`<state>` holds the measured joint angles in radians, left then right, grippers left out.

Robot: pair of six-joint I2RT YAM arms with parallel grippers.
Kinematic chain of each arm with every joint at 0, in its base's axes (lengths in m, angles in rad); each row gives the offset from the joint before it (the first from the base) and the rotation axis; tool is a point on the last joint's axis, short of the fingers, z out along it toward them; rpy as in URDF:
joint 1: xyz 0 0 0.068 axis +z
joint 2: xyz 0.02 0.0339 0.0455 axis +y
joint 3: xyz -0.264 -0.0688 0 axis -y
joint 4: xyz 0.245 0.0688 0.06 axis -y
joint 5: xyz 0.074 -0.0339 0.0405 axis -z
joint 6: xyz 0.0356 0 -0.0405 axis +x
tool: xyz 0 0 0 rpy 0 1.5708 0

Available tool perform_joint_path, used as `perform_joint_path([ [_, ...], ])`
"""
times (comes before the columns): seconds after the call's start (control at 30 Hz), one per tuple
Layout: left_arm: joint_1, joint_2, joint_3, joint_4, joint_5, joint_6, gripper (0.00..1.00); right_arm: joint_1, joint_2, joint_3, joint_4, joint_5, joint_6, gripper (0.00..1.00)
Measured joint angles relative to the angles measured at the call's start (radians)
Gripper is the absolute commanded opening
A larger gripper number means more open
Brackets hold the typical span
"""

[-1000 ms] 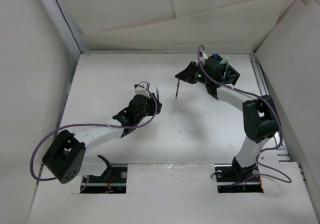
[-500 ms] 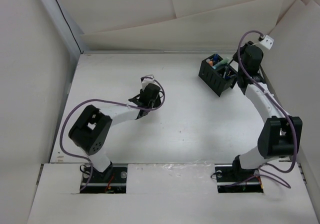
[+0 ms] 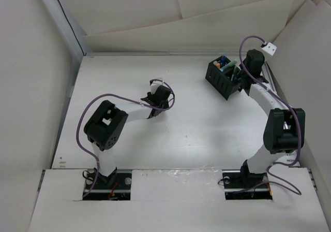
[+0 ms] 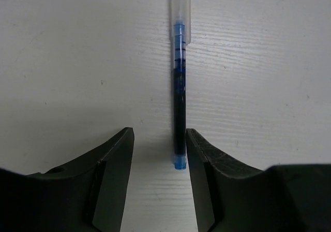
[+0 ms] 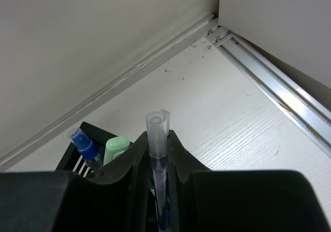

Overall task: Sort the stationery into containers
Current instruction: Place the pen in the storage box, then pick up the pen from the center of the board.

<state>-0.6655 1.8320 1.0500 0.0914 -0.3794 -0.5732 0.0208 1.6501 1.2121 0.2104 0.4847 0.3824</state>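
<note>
My left gripper closes on the blue pen (image 4: 179,102) now, since its near end (image 4: 179,146) lies between the open fingers and closing now would catch the pen.
A blue pen (image 4: 179,102) with a clear cap lies flat on the white table. Its near end sits between the fingers of my left gripper (image 4: 158,154), close to the right finger (image 4: 207,164); the jaws stand apart and open around it. From above, that gripper (image 3: 159,96) is left of the table's middle. My right gripper (image 5: 156,139) is shut on a clear-capped pen (image 5: 156,128) held upright over the black organizer (image 3: 222,83) at the back right. A blue-capped pen (image 5: 83,141) and a green piece (image 5: 115,148) stand inside it.
An aluminium rail (image 5: 274,87) runs along the table's right edge just beyond the organizer. Pale walls (image 3: 41,76) close the table on the left, back and right. Purple cables (image 3: 98,100) loop off both arms.
My right arm has swung from the table's middle to the organizer's right side, carrying the clear-capped pen. The left arm's elbow has folded back; its gripper stays over the blue pen, its jaws slightly wider.
</note>
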Motion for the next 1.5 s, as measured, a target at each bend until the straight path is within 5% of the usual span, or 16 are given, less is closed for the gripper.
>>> perform_joint_path([
  [0.33,0.0,0.022,0.005,-0.006,-0.009,-0.002,0.42,0.034,0.002,-0.001,0.0,0.032,-0.002,0.61],
  [0.63,-0.011,0.045,0.027,-0.003,-0.022,0.0,0.28,0.081,-0.092,-0.05,0.001,0.028,0.002,0.63],
  [0.83,-0.024,0.06,0.037,0.0,-0.046,-0.002,0.05,0.188,-0.234,-0.132,0.009,-0.027,0.021,0.66],
  [1.07,-0.034,0.054,0.029,0.005,-0.067,-0.011,0.0,0.261,-0.269,-0.204,0.006,-0.249,0.069,0.89],
  [1.5,-0.041,-0.441,-0.336,0.199,0.202,-0.006,0.0,0.449,0.076,-0.14,0.006,-0.771,0.169,0.99],
])
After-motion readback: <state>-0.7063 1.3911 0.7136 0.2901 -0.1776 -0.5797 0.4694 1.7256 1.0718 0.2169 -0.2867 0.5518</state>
